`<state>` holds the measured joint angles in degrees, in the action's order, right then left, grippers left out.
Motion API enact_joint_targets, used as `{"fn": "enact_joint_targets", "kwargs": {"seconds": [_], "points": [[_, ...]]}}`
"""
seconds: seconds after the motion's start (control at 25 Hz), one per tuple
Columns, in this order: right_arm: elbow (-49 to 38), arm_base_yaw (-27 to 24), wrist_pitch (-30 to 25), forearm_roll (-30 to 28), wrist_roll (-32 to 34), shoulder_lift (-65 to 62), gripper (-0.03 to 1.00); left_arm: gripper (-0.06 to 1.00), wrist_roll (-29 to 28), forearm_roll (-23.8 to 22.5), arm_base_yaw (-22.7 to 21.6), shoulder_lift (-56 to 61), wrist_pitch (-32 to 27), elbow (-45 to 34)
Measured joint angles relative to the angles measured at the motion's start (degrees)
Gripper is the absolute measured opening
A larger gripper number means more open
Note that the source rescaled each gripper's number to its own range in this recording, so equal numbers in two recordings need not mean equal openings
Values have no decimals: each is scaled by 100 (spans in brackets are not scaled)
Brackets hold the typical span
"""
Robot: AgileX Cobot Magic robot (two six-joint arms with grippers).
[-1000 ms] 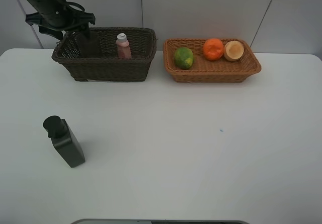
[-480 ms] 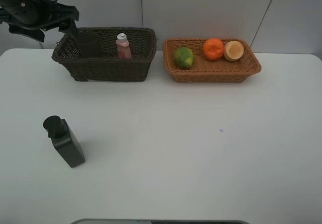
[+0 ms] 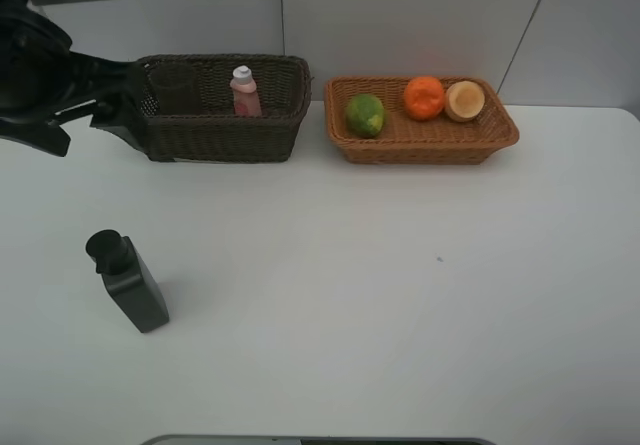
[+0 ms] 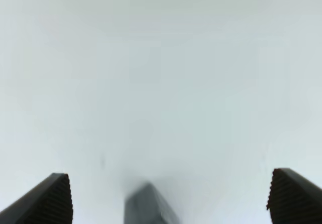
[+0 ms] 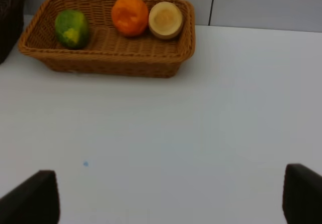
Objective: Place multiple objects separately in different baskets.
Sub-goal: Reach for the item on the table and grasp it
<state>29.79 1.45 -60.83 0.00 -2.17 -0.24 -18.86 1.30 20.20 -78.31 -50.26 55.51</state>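
My left gripper grabs the black pump bottle by its body (image 3: pixel 134 290) next. That lets me place the bottle in the dark brown basket (image 3: pixel 225 135).
The dark brown basket (image 3: pixel 225 135) holds the pink white-capped bottle (image 3: pixel 244 92) and the translucent cup (image 3: pixel 175 87). The orange-tan basket (image 3: pixel 420 147) holds the green-yellow fruit (image 3: pixel 365 114), the orange (image 3: pixel 424 97) and the peach-like fruit (image 3: pixel 465 100). The black pump bottle (image 3: pixel 127 281) stands upright on the table at front left. My left gripper (image 3: pixel 112 105) is open and empty, just left of the dark basket. Its wrist view shows its spread fingertips (image 4: pixel 50 199) and a blurred dark shape (image 4: pixel 148 206). My right gripper (image 5: pixel 168 196) is open and empty, short of the orange-tan basket (image 5: pixel 108 65).
The white table (image 3: pixel 400 295) spreads out in front of both baskets, with a grey wall behind. A corner of the dark basket (image 5: pixel 10 12) shows in the right wrist view. The right arm is outside the exterior view.
My left arm has moved from over the dark basket's left end to the left and down, and now sits beside that end. The cup stays in the basket.
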Motion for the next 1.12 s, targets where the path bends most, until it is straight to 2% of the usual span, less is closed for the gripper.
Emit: {"fn": "enact_joint_targets", "kwargs": {"seconds": [0.24,0.52,0.8,1.12], "points": [[0,0,0,0,0,0,88,100,-921,-130,399,6,-202,-462],[0,0,0,0,0,0,88,100,-1716,-130,412,12,322,-1262],[0,0,0,0,0,0,88,100,-2126,-130,412,-118,583,-1356],[0,0,0,0,0,0,88,100,-2267,-85,550,-713,623,-1356]]}}
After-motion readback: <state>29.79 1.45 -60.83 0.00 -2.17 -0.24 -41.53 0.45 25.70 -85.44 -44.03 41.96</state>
